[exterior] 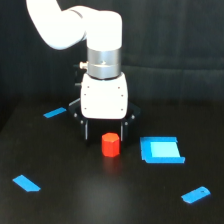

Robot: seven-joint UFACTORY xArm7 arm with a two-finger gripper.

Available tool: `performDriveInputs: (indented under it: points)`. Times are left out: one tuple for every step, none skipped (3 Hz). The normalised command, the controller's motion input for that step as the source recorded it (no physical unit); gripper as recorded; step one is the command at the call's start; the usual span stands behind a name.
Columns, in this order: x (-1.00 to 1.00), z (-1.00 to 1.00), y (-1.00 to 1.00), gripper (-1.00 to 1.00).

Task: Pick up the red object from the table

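My gripper grabs the red block by its upright sides next, to pick it up.
The red object (110, 144), a small stubby red-orange block, stands upright on the black table (100, 195) near the middle of the exterior view. My gripper (104, 136) hangs right over it from the white wrist. Its two black fingers (86, 131) are spread wide, one on each side of the block, with a gap to each. The gripper is open and holds nothing. Whether the block lies exactly between the fingertips or slightly nearer the camera I cannot tell.
A flat blue square piece (161, 150) lies just to the exterior view's right of the block. Smaller blue strips lie at the back left (55, 112), front left (26, 183) and front right (196, 195). A dark curtain hangs behind.
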Motion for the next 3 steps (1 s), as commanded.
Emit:
performDriveInputs:
  points:
    - [0.08, -0.16, -0.33, 0.59]
    - [-0.01, -0.16, -0.01, -1.0]
    - [0.0, -0.06, -0.03, -1.0]
